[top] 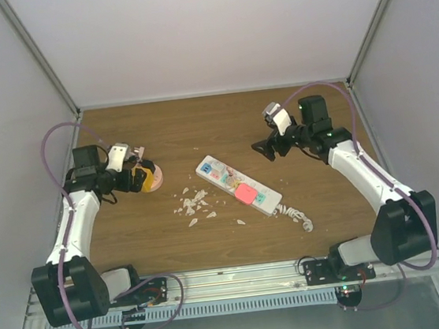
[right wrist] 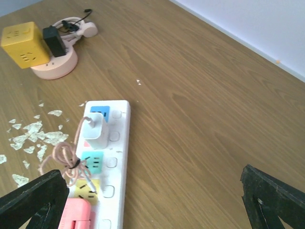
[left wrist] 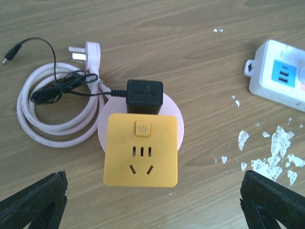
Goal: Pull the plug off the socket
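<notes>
The robot's left gripper should hold the yellow cube socket (left wrist: 141, 150) across its opposite sides, so the black adapter plug (left wrist: 144, 95) stays free for the right gripper to pull.
A yellow cube socket (left wrist: 141, 150) sits on a round pink base (left wrist: 171, 107), with a black adapter plug (left wrist: 144, 95) in its far side. My left gripper (left wrist: 153, 191) is open just in front of the cube, touching nothing; in the top view it (top: 143, 177) is at the cube (top: 152, 177). A white power strip (top: 238, 185) lies mid-table and holds a white charger (right wrist: 97, 130) and a pink plug (right wrist: 74, 214). My right gripper (right wrist: 151, 191) is open above the table right of the strip (right wrist: 114, 157), holding nothing.
A coiled white cable (left wrist: 43, 124) with a white three-pin plug (left wrist: 90, 52) and a thin black wire lie left of the pink base. White flakes (top: 192, 203) are scattered between cube and strip. The strip's cord (top: 298, 217) curls at its near end. Grey walls enclose the table.
</notes>
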